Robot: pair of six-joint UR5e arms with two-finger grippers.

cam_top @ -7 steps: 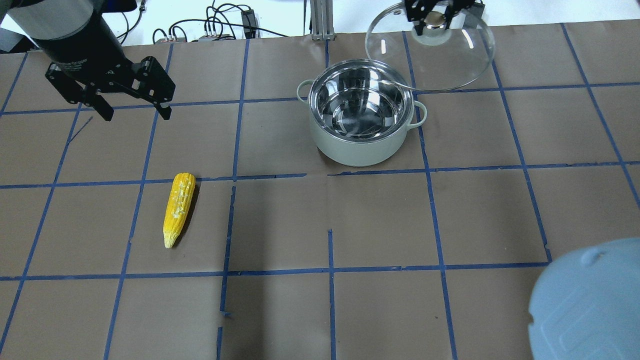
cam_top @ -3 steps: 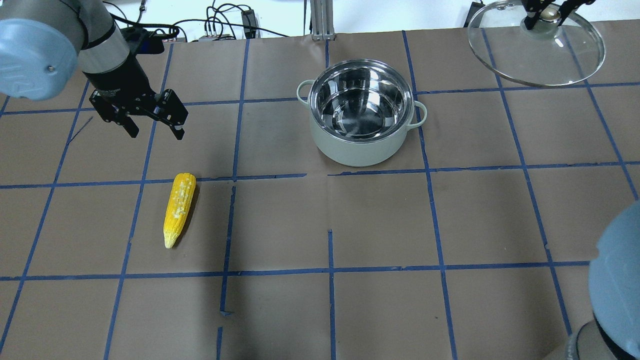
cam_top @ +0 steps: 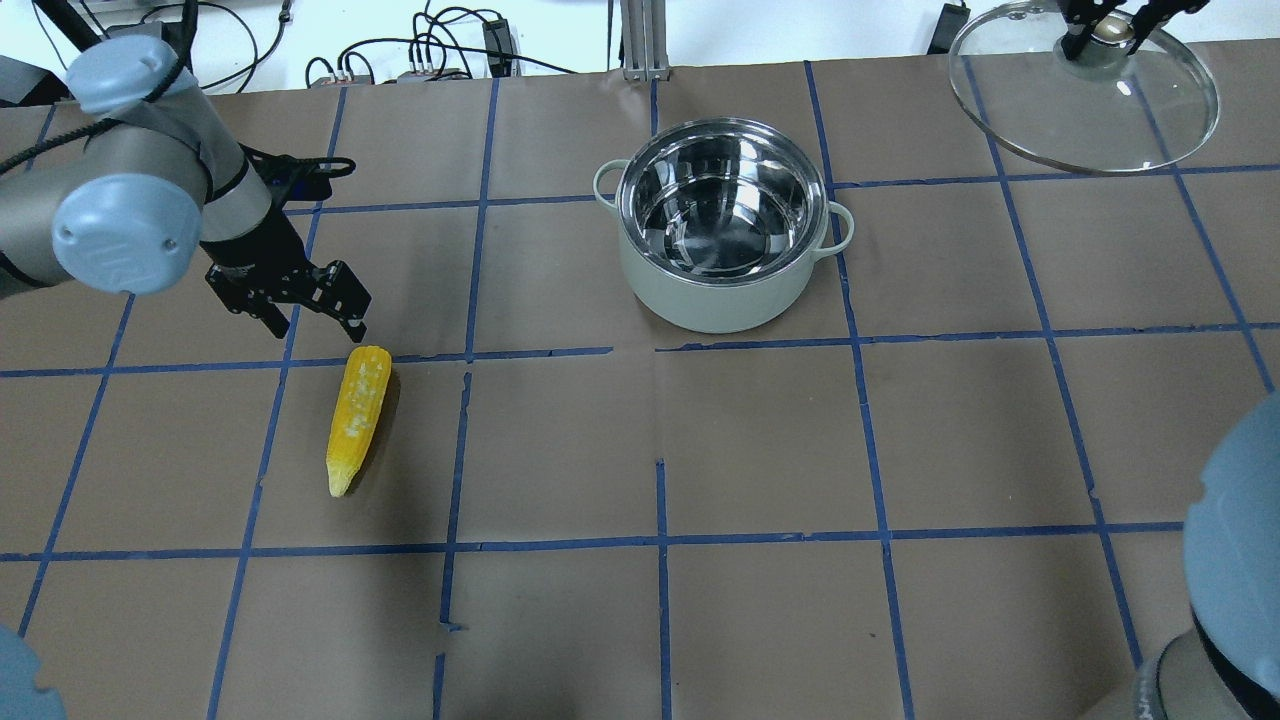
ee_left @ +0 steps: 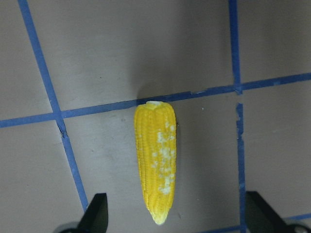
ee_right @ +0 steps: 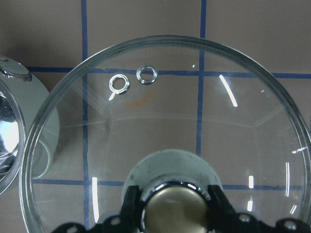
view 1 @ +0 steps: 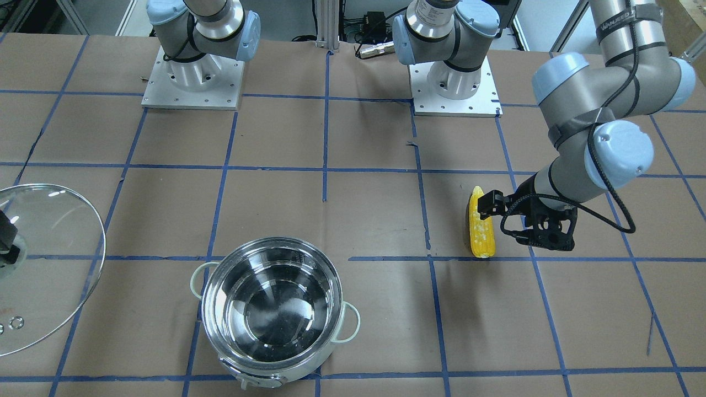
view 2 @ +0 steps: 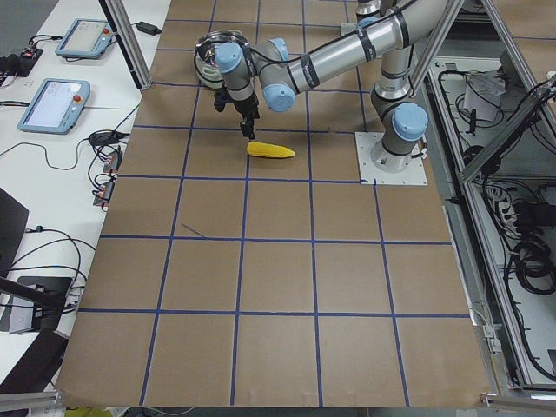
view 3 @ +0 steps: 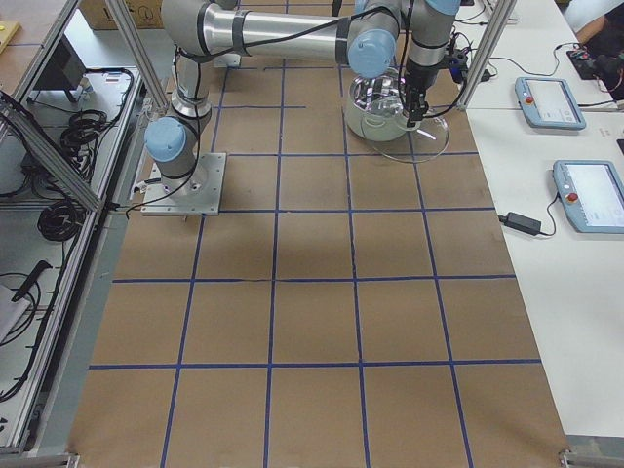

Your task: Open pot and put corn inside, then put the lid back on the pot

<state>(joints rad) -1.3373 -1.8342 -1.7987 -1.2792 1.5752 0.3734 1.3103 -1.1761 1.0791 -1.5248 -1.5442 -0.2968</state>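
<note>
The left gripper grabs the corn (view 1: 482, 245) by its middle next, to put the corn inside the open steel pot (view 1: 272, 304).
The steel pot (cam_top: 700, 300) stands open and empty at the back middle of the table, also seen in the front view (view 1: 270, 314). The yellow corn (cam_top: 358, 418) lies on the table at the left, tip toward the robot. My left gripper (cam_top: 320, 330) is open and empty, just above the corn's blunt end. In the left wrist view the corn (ee_left: 155, 165) lies between the spread fingers (ee_left: 95, 216). My right gripper (cam_top: 1110, 30) is shut on the knob of the glass lid (cam_top: 1085, 110) and holds it at the back right, away from the pot. The lid also shows in the right wrist view (ee_right: 170, 126).
The table is covered in brown paper with a blue tape grid (cam_top: 660, 350). Cables and a metal post (cam_top: 640, 40) sit at the back edge. The arm bases (view 1: 452, 82) are bolted to the table on the robot's side.
My left gripper has moved down and toward the robot, from the far left to just above the corn. My right gripper has carried the lid from beside the pot to the back right.
</note>
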